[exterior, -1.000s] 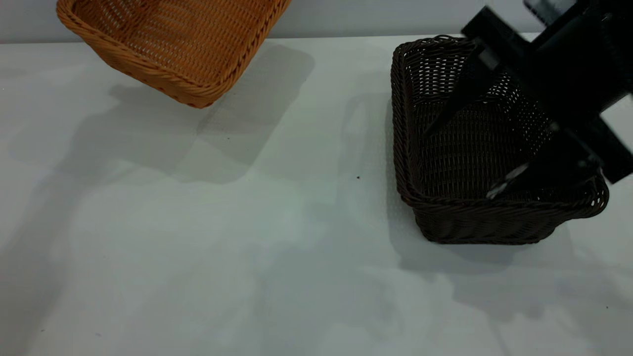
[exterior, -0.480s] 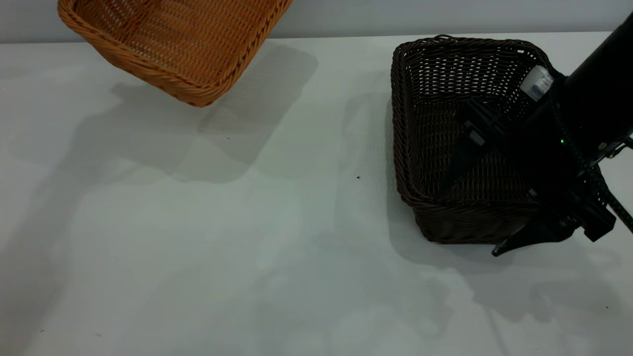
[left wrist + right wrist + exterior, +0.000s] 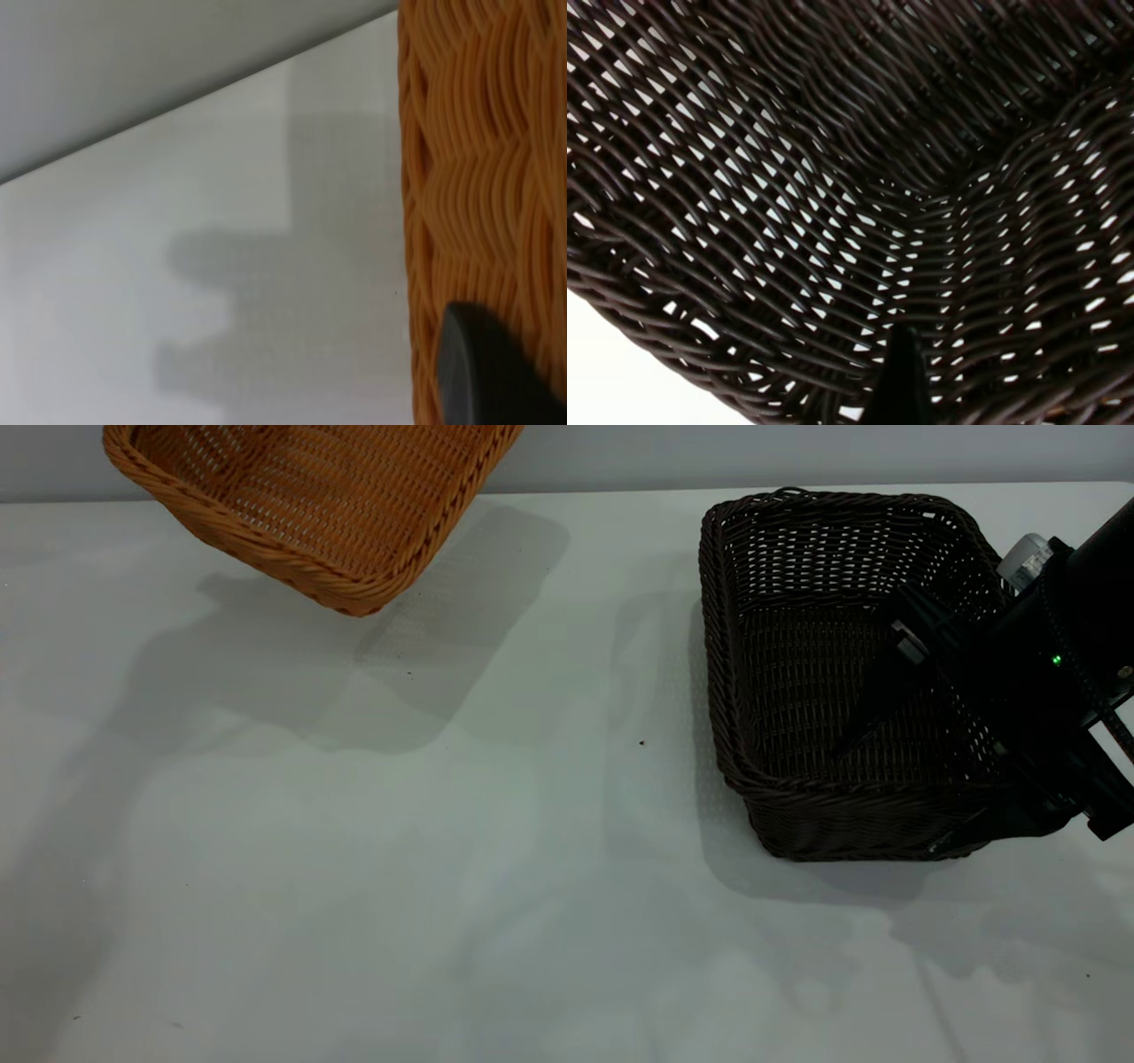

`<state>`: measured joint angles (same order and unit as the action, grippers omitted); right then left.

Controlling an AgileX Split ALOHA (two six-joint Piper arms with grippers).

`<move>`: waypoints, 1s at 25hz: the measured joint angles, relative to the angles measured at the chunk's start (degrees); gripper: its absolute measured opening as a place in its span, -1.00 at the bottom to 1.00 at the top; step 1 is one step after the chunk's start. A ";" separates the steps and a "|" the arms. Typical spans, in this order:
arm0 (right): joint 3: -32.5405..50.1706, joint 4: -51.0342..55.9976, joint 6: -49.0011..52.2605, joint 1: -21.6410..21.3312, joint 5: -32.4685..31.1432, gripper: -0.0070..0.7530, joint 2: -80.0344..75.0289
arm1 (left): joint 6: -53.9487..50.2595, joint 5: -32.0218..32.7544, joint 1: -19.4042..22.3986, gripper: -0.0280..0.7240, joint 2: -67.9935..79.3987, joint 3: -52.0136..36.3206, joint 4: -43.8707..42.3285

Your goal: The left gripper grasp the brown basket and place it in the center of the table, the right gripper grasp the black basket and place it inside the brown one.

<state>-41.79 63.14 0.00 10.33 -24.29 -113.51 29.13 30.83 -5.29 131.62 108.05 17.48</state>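
Note:
The black basket should go inside the brown basket [image 3: 328, 505], so my right gripper needs to pick it up next by the rim of its short end [image 3: 890, 793].
The brown basket [image 3: 328, 505] hangs tilted above the table [image 3: 399, 886] at the far left, its shadow cast below it. In the left wrist view a dark finger [image 3: 483, 372] of my left gripper lies against its orange weave [image 3: 478, 177]; the gripper is outside the exterior view. The black basket [image 3: 797, 691] stands on the table at the right. My right gripper [image 3: 888, 801] is open at the basket's near right corner, one finger inside and one outside the wall. The right wrist view shows the dark weave [image 3: 833, 177] close up, with one finger [image 3: 902, 381] over it.
A grey wall [image 3: 709, 452] runs along the table's far edge. Bare white tabletop lies between the two baskets and in front of them. The right arm [image 3: 1090, 602] reaches in from the right edge.
My right gripper has swung down over the black basket and shifted right, its fingers now straddling the near right corner. The brown basket has barely moved.

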 joint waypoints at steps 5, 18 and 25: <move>0.00 0.24 0.00 0.00 4.34 0.52 0.00 | 0.00 -0.06 0.00 -0.72 0.00 0.00 0.00; 0.00 0.78 -1.64 -0.04 15.37 -0.40 -0.04 | 0.02 0.03 0.00 -0.72 0.00 0.00 0.00; -0.07 1.12 -7.12 -0.47 21.54 -0.73 -0.04 | 0.02 2.53 0.00 -0.72 0.00 0.00 0.00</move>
<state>-41.87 64.26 -7.12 9.86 -2.75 -113.55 29.15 33.36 -5.29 131.62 108.05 17.48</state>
